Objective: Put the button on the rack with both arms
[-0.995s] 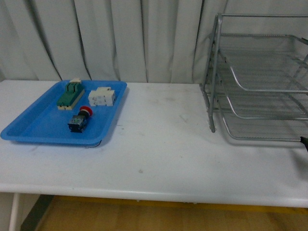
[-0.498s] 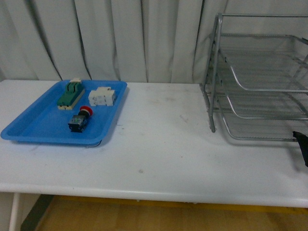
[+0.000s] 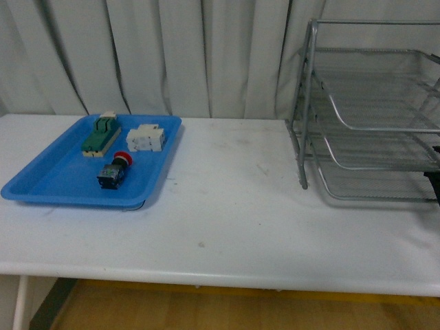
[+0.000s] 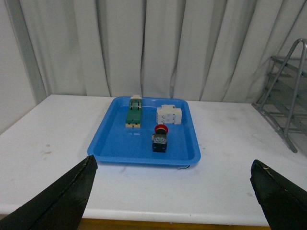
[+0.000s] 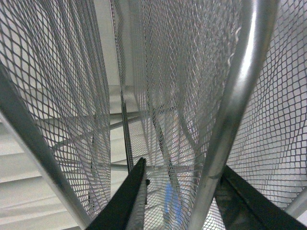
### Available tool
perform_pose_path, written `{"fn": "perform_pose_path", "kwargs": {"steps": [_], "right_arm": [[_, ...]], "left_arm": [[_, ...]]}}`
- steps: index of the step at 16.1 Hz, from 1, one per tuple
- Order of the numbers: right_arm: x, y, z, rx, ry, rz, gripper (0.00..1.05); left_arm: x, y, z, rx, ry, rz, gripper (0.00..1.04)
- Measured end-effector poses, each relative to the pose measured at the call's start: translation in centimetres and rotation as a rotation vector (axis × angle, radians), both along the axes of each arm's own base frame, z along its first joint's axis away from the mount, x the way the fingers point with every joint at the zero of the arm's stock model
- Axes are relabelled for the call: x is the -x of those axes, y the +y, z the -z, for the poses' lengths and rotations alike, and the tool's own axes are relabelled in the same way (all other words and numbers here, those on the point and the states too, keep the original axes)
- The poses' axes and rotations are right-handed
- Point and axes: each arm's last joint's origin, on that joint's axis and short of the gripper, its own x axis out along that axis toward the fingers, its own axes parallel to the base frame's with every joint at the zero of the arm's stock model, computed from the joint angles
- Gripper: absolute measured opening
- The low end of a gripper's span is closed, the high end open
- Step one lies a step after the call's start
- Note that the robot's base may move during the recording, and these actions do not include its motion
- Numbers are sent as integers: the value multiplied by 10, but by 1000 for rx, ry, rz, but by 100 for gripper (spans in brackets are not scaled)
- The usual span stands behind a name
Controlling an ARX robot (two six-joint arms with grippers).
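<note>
The rack needs more open room for the button, so the robot's right gripper needs to grab the middle basket by its front tube (image 3: 385,199) next.
The button (image 3: 115,170), with a red cap and a black-and-blue body, lies on its side in the blue tray (image 3: 48,182) at the left of the table. It also shows in the left wrist view (image 4: 159,139). The silver rack (image 3: 371,110) stands at the right. My left gripper (image 4: 172,163) is open and empty, short of the tray and well back from the button. My right gripper (image 5: 183,165) is half closed and closing, close against the rack's mesh, with a rack tube (image 5: 240,72) running between its jaws. Only a black sliver of the right arm (image 3: 433,180) shows in the front view.
A green switch block (image 3: 101,134) and a white block (image 3: 146,138) lie in the tray behind the button. White curtains hang behind the table. The table's front edge (image 3: 206,275) runs close to me.
The black sliver of the right arm at the right edge grew, then rose alongside the rack's lower tiers. The button and tray have not moved.
</note>
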Motion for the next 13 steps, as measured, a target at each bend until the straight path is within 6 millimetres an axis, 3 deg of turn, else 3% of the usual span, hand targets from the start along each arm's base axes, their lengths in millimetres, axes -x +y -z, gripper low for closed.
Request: {"fn": "perform_pose_path", "kwargs": {"steps": [4,13], "right_arm": [[2,-5,2,4,11,16,4],[38,-8,13,-15,85,16,3]], "left_arm": [[0,0,0,0,0,0,98],[0,0,0,0,0,0,98]]}}
